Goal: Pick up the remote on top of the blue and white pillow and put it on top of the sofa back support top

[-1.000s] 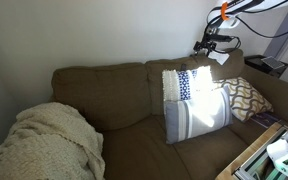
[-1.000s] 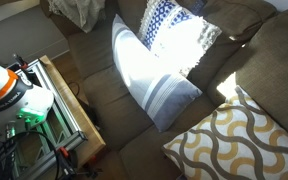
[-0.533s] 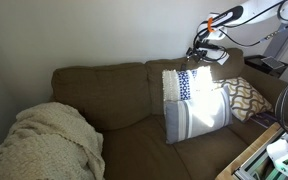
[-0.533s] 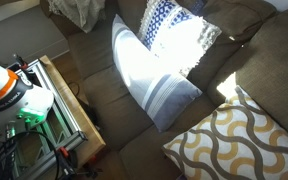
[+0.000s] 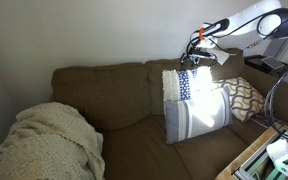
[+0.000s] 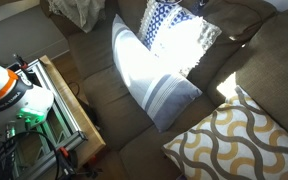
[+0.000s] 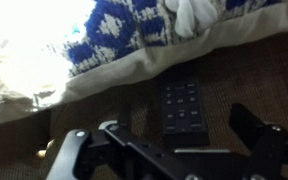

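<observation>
The remote is between the robot's fingers in the wrist view, but they stop above its button side (image 7: 184, 110). The gripper should go down first and then close on the remote.
In the wrist view a dark remote (image 7: 181, 100) lies flat on olive-brown sofa fabric (image 7: 259, 70), just beside the patterned blue edge of the blue and white pillow (image 7: 114, 35). My gripper (image 7: 159, 132) is open; its fingers stand wide on either side of the remote without touching it. In an exterior view my gripper (image 5: 197, 52) hovers at the sofa back support top (image 5: 104, 68), right above the pillow's (image 5: 194, 100) upper edge. The remote is just a small dark shape there, under the gripper at the pillow's top edge. The pillow also shows in an exterior view (image 6: 159, 60).
A beige pillow with a dark lattice pattern (image 5: 246, 97) leans next to the striped one; it also shows in an exterior view (image 6: 239, 140). A cream knitted blanket (image 5: 44, 140) lies on the far armrest. A table with equipment (image 6: 44, 95) stands before the sofa.
My gripper has moved along the sofa back toward the top of the blue and white pillow and down. The pillows have not moved.
</observation>
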Motion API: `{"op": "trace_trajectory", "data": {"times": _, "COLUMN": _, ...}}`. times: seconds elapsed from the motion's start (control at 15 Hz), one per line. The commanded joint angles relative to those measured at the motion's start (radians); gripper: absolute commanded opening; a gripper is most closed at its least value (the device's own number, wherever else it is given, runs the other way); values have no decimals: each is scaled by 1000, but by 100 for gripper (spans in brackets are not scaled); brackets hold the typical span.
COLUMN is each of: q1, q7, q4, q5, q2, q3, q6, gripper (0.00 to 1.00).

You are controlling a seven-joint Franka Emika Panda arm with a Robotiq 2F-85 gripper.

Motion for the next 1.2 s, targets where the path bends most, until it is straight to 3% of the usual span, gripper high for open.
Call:
{"op": "trace_trajectory", "data": {"times": 0.0, "q1": -30, "q7": -60, "q4": 110, "q5": 19, "q2": 96, "q3": 39, "q6": 8, "gripper": 100}}
{"op": "trace_trajectory", "data": {"times": 0.47, "q1": 1, "q7": -103, "q4": 196, "q5": -39, "q2": 184, "q3": 25, "q6": -6, "gripper": 99}}
{"op": "trace_trajectory", "data": {"times": 0.6, "q1": 3, "q7": -116, "q4": 210, "q5": -52, "q2": 198, "q3": 22, "q6": -11, "gripper": 74}}
{"op": "trace_trajectory", "data": {"times": 1.0, "q1": -2, "q7": -137, "q4": 229, "q5": -76, "q2": 202, "q3": 19, "q6": -2, "gripper": 28}}
{"op": "trace_trajectory", "data": {"times": 1.13, "q1": 1, "q7": -118, "q4": 229, "q5": -73, "q2": 191, "q3": 16, "q6": -10, "gripper": 26}}
